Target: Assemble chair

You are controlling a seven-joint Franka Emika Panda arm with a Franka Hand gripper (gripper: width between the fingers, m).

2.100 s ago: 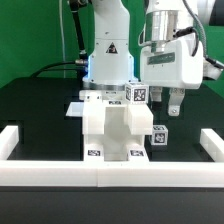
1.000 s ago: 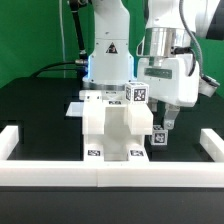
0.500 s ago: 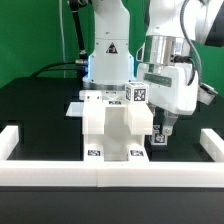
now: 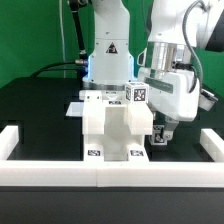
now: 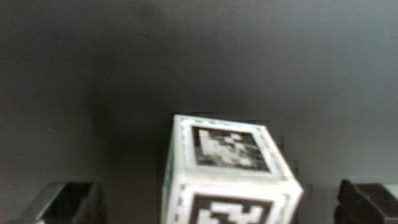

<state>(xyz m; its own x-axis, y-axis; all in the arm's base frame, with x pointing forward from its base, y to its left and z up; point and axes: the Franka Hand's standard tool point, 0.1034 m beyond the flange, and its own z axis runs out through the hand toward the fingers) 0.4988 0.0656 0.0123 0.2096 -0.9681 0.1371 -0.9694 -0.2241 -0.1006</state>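
I will next grip the small loose chair piece by its tagged end (image 4: 158, 129) to add it to the partly built white chair (image 4: 115, 128).
The partly built white chair (image 4: 115, 128) stands in the middle of the black table, against the front white rail, with tags on its faces. A small loose white chair piece (image 4: 159, 136) with tags lies on the table at the chair's side toward the exterior view's right. My gripper (image 4: 165, 128) hangs tilted right over that piece, fingers pointing down at it. In the wrist view the piece (image 5: 231, 168) sits between my two dark fingertips (image 5: 61, 203), which stand wide apart on either side without touching it. The gripper (image 5: 217, 205) is open and empty.
A white rail (image 4: 110, 174) runs along the table's front with raised ends at both sides. The marker board (image 4: 75, 108) lies flat behind the chair. The robot's white base (image 4: 106, 50) stands at the back. Cables trail at the back left.
The gripper has moved down and tilted, from above the table at the exterior view's right to just over the small loose piece beside the chair. The chair has not moved.
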